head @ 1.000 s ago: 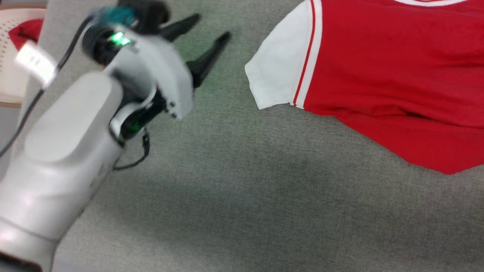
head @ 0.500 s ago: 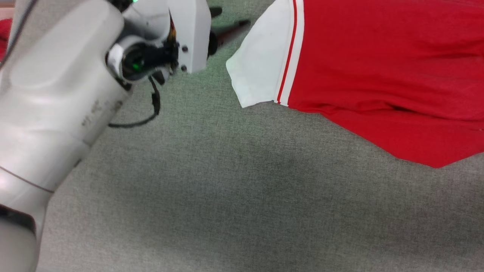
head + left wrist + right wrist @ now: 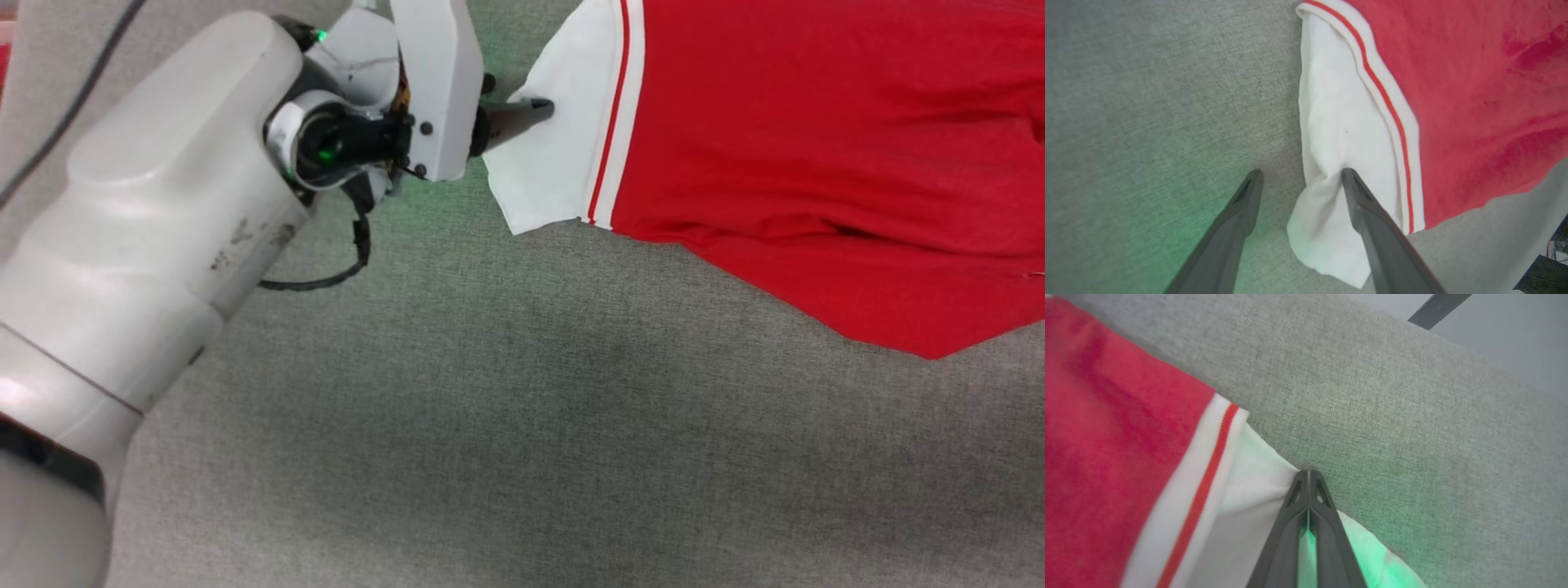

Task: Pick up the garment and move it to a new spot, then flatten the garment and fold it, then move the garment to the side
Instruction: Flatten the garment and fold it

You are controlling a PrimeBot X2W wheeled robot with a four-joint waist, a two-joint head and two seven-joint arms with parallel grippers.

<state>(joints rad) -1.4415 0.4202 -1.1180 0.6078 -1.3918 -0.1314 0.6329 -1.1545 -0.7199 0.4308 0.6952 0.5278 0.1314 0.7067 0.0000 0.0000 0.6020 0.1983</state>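
Note:
The red body lies flat, so my left gripper should next grab the soft fold where the white sleeve puckers up at its open edge (image 3: 1322, 185).
The garment (image 3: 816, 139) lies spread on the grey cloth-covered surface (image 3: 522, 408), red body to the right, white sleeve (image 3: 555, 155) with a red stripe to the left. My left gripper (image 3: 1301, 174) is open at that sleeve's edge. One of its fingers (image 3: 1367, 212) presses on the white sleeve (image 3: 1339, 130) and the other rests on the grey cloth beside it. In the head view one dark finger (image 3: 522, 113) lies on the sleeve. My right gripper (image 3: 1308, 475) is shut, pinching the edge of the other white sleeve (image 3: 1249, 490).
The grey surface's edge (image 3: 1453, 347) runs near the right gripper, with pale floor and a dark bar (image 3: 1437, 306) beyond it. My pale left forearm (image 3: 155, 237) covers the head view's left side. Bare grey cloth stretches in front of the garment.
My left gripper has reached toward the garment's left sleeve, and one finger now lies on it. It stays open. The head camera has also shifted.

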